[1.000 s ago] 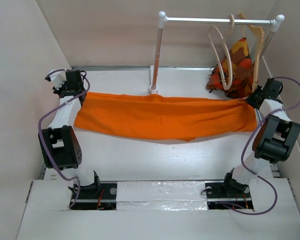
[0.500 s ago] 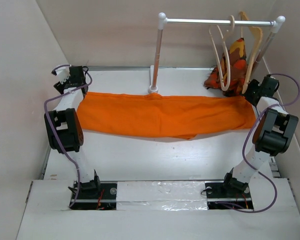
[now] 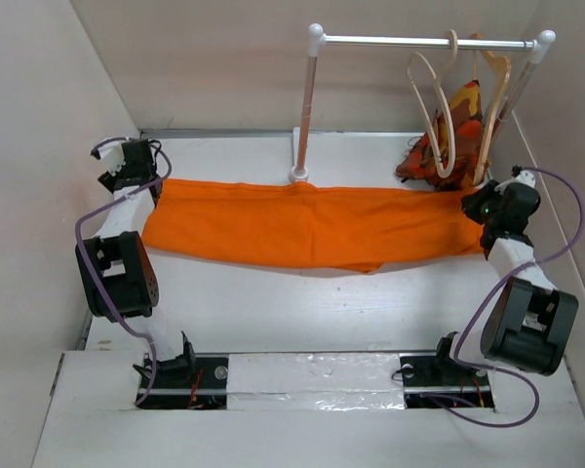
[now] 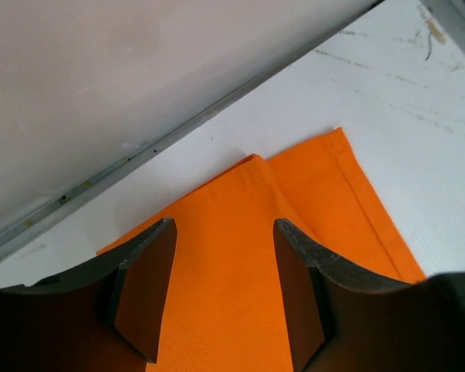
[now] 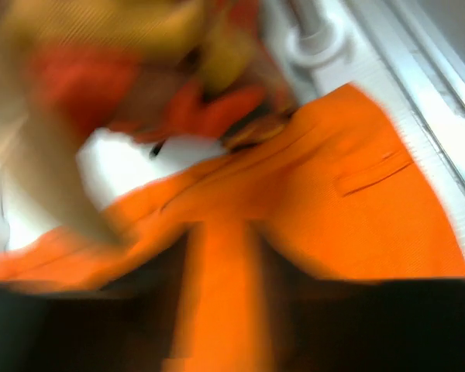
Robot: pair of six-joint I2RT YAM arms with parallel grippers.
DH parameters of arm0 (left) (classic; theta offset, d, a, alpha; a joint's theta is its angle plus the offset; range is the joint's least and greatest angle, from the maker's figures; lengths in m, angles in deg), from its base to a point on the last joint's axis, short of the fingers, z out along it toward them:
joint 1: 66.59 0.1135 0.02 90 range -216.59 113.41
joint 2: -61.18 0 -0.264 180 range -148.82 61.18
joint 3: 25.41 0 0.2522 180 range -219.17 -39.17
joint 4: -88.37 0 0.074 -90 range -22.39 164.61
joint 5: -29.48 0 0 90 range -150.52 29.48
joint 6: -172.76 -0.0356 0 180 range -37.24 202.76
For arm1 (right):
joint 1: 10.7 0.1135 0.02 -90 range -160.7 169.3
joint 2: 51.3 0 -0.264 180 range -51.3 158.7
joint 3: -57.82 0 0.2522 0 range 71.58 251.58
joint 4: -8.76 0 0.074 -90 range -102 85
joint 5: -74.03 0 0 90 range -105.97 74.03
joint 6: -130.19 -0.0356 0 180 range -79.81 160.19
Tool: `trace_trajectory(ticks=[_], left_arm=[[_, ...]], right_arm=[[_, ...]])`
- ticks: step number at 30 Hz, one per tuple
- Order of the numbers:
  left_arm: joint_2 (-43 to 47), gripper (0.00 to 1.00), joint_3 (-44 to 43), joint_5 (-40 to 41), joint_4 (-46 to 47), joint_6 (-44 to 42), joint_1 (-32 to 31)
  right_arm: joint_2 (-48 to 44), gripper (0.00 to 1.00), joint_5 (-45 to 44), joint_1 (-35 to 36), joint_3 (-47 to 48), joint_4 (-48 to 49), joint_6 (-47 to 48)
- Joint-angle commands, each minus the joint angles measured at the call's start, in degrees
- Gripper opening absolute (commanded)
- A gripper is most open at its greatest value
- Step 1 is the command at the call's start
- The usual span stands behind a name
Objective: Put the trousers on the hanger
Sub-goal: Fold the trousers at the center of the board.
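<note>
My left gripper grabs the trousers' upper layer near its end edge next, to straighten the layers flat.
The bright-orange trousers [image 3: 312, 226] lie flat across the table, stretched from left to right. My left gripper [image 3: 148, 187] hovers over their left end. In the left wrist view it [image 4: 223, 232] is open, with the trousers [image 4: 325, 186] flat below and nothing pinched. My right gripper [image 3: 480, 210] is above their right end. The right wrist view is motion-blurred. There the gripper [image 5: 221, 271] has its dark fingers open, with the trousers [image 5: 372, 217] under it. The pale cream hanger [image 3: 434, 107] hangs on the rail at back right.
The white rail [image 3: 419, 41] stands on a post [image 3: 303, 117] behind the trousers. A darker wooden hanger [image 3: 497, 93] with a patterned orange-brown garment [image 3: 460, 132] hangs next to the pale one. Side walls stand close to both arms.
The left gripper has opened. The cloth has settled flat. The right wrist has swung toward the near side and is still moving.
</note>
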Motion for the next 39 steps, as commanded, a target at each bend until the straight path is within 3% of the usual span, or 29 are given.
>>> trace_trajectory(ticks=[1, 2, 3, 8, 11, 15, 16, 26, 39], left_arm=[[-0.33, 0.50, 0.96, -6.35, -0.03, -0.49, 1.75], [-1.39, 0.49, -1.05, -7.23, -0.47, -1.18, 1.75], [-4.27, 0.47, -2.38, -8.20, -2.48, -1.36, 1.14], [-11.59, 0.43, -9.24, -5.14, -6.98, -0.40, 0.61], [-13.35, 0.45, -9.68, -4.43, -4.96, -0.40, 0.61], [-17.12, 0.47, -12.84, -5.04, -5.40, 0.48, 0.61], [-17.74, 0.47, -13.46, -4.96, -5.49, 1.09, 0.61], [-22.13, 0.47, -16.79, -5.92, -2.85, 2.85, 0.61], [-27.41, 0.41, -22.51, -5.66, -5.83, 3.20, 0.61]], right_arm=[[-4.81, 0.11, 3.12, 1.36, -6.12, 5.49, 1.26], [-6.30, 0.02, 4.51, 1.36, -7.44, 5.76, 1.61], [-6.58, 0.00, 5.40, 1.36, -9.63, 6.11, 2.31], [-6.49, 0.00, 10.06, 4.43, -16.06, 9.54, 4.25], [-6.05, 0.06, 11.47, 6.98, -18.00, 10.24, 6.18], [-6.40, 0.24, 12.88, 11.11, -19.85, 11.56, 7.06], [-6.66, 0.33, 12.70, 12.08, -20.02, 11.21, 8.02], [-8.69, 0.35, 9.90, 23.15, -23.54, 10.69, 12.34], [-7.81, 0.35, 8.57, 26.24, -23.45, 11.30, 13.74]])
